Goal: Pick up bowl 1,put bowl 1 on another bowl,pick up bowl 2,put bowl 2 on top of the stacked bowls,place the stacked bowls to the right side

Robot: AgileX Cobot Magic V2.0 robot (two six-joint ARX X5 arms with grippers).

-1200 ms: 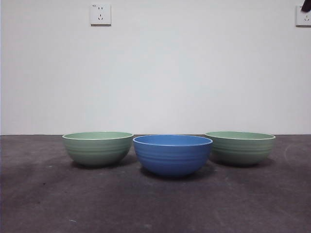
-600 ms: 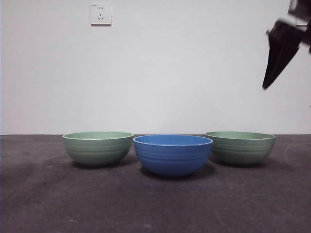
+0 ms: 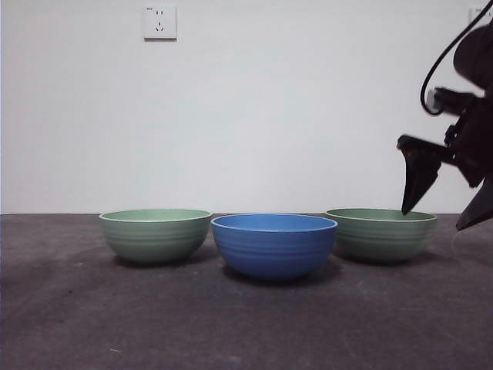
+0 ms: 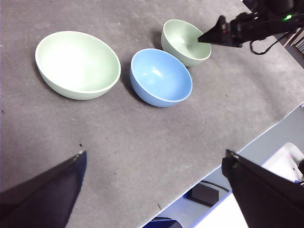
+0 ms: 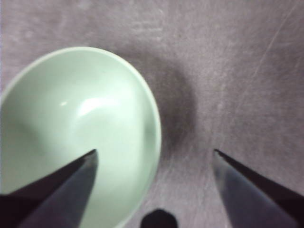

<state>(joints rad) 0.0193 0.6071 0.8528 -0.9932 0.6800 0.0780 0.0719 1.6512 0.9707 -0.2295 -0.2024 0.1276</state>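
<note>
My right gripper needs to grab this green bowl by its rim (image 3: 422, 218) next. It will then stack this bowl onto the blue bowl (image 3: 273, 245).
Three ribbed bowls stand in a row on the dark table: a pale green bowl (image 3: 154, 235) at the left, the blue bowl (image 3: 273, 245) in the middle and slightly nearer, and a second pale green bowl (image 3: 380, 233) at the right. My right gripper (image 3: 431, 220) is open and hangs over the right green bowl's outer rim. In the right wrist view one jaw is above that bowl's (image 5: 76, 128) inside and the other above the table, with the right gripper (image 5: 154, 153) straddling the rim. My left gripper (image 4: 154, 154) is open and empty, high above the table, away from all the bowls.
A white wall with a socket (image 3: 159, 21) stands behind the bowls. The left wrist view shows the table's edge (image 4: 266, 137) with dark and white items below it. Bare grey table surface (image 3: 246, 324) lies in front of the bowls.
The right arm has come down from the top right corner to the right green bowl's rim. The bowls have not moved.
</note>
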